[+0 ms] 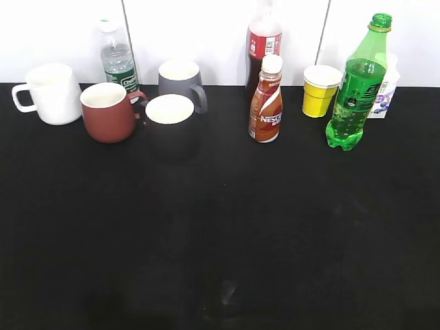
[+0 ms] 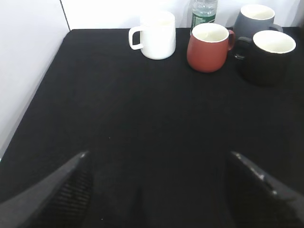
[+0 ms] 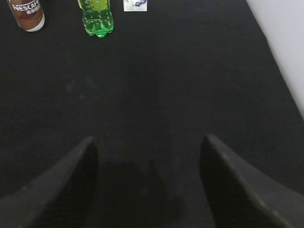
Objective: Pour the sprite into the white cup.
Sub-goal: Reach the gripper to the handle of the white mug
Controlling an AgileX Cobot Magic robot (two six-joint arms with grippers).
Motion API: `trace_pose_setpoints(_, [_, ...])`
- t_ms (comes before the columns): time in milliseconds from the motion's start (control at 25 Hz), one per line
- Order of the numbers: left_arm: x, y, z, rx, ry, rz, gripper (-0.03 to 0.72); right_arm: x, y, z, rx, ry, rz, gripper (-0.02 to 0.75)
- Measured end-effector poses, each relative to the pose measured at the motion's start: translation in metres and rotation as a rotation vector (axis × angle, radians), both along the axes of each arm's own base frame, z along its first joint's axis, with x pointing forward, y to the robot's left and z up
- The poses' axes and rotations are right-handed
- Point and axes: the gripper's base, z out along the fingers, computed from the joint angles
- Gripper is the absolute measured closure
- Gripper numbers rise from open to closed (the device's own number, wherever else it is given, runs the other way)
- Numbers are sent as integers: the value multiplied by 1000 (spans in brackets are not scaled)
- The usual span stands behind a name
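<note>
The red mug (image 1: 108, 115) is close against one side of the white cup, so I should next use my left gripper to grab the white cup by the loop handle (image 1: 18, 99) on its open side.
The sprite (image 1: 357, 89), a tall green bottle with its green cap on, stands at the back right of the black table; its base also shows in the right wrist view (image 3: 97, 16). The white cup (image 1: 51, 93) stands at the back left, handle to the left, and shows in the left wrist view (image 2: 156, 34). My left gripper (image 2: 156, 156) is open and empty, high over the table well in front of the cup. My right gripper (image 3: 149, 140) is open and empty, well in front of the sprite. Neither gripper shows in the exterior view.
A red mug (image 1: 108, 112), a black mug (image 1: 172, 125) and a grey mug (image 1: 180, 79) stand right of the white cup. Behind are a water bottle (image 1: 118, 58) and cola bottle (image 1: 265, 41). A Nescafe bottle (image 1: 267, 103), yellow cup (image 1: 320, 91) and small carton (image 1: 385, 93) stand near the sprite.
</note>
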Motion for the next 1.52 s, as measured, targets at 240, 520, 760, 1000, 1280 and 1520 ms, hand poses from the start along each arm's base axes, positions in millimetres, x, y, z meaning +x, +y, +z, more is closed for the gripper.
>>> trace_pose_setpoints(240, [0, 0, 0, 0, 0, 0, 81, 0, 0, 0, 0, 0, 0, 234])
trace_pose_setpoints(520, [94, 2, 66, 68, -392, -4, 115, 0, 0, 0, 0, 0, 0, 234])
trace_pose_setpoints(760, [273, 0, -23, 9, -350, -24, 118, 0, 0, 0, 0, 0, 0, 234])
trace_pose_setpoints(1000, [348, 34, -143, -18, -249, 142, 120, 0, 0, 0, 0, 0, -1, 234])
trace_pose_setpoints(1280, [409, 54, -186, 21, -197, 92, 124, 0, -3, 0, -50, 1, -17, 234])
trace_pose_setpoints(1520, [443, 58, -203, 29, -175, 76, 126, 0, -1, 0, -31, -1, -3, 234])
